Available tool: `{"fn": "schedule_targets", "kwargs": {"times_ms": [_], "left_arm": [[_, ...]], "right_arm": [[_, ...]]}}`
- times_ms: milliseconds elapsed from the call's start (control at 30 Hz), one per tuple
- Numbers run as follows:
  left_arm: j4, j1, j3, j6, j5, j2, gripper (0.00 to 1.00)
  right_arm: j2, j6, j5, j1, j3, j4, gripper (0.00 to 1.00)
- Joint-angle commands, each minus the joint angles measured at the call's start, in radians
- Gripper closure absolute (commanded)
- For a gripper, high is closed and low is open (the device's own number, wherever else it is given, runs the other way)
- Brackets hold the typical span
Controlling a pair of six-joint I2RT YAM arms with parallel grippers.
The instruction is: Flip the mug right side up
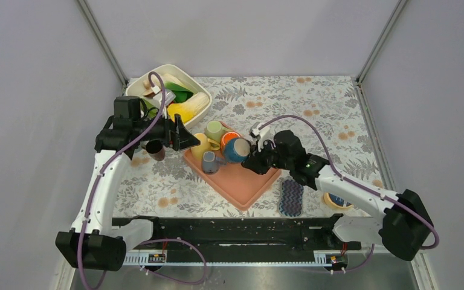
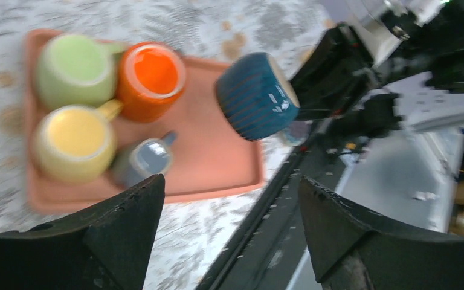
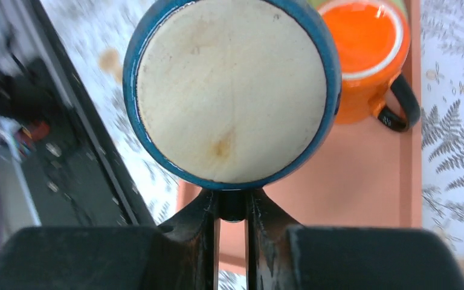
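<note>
My left gripper grabs the dark blue mug (image 1: 237, 149) by its rim next, opposite the pale base, to set the mug upright base-first.
A dark blue mug (image 1: 237, 149) hangs tilted on its side over the orange tray (image 1: 241, 184). My right gripper (image 1: 255, 158) is shut on its handle. In the right wrist view the mug's pale unglazed base (image 3: 229, 90) faces the camera, and the handle sits pinched between the fingers of the gripper (image 3: 232, 208). The left wrist view shows the same mug (image 2: 257, 96) in the air above the tray (image 2: 211, 157). My left gripper (image 1: 184, 136) is open and holds nothing, just left of the tray; its jaws stand wide apart (image 2: 229, 181).
On the tray stand a green mug (image 1: 214, 130), an orange mug (image 1: 230, 138), a yellow mug (image 1: 200, 145) and a small grey mug (image 1: 209, 162). A brown cup (image 1: 156, 149) sits under the left arm. A cream bowl (image 1: 175, 67) is at the back left. A striped sponge (image 1: 290, 197) and a tape roll (image 1: 337, 201) lie near the right.
</note>
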Motion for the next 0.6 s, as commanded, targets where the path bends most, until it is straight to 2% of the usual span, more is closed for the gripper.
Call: {"fn": "schedule_targets", "kwargs": {"times_ms": [0,167,300,567], "left_arm": [[0.207,-0.077,0.006,-0.266,0.230,0.021,0.15],[0.327,-0.158,-0.004,-0.416,0.222,0.052,0.15],[0.447,-0.198,0.011,-0.517,0.250,0.066,0.25],[0.640,-0.238,0.024,-0.625,0.224,0.044,0.30]], "right_arm": [[-0.128,0.342,0.052,0.000,-0.040,0.446,1.00],[-0.163,0.460,0.071,0.000,-0.034,0.591,1.00],[-0.158,0.514,0.088,0.000,-0.023,0.634,1.00],[-0.128,0.579,0.033,0.001,-0.006,0.714,1.00]]}}
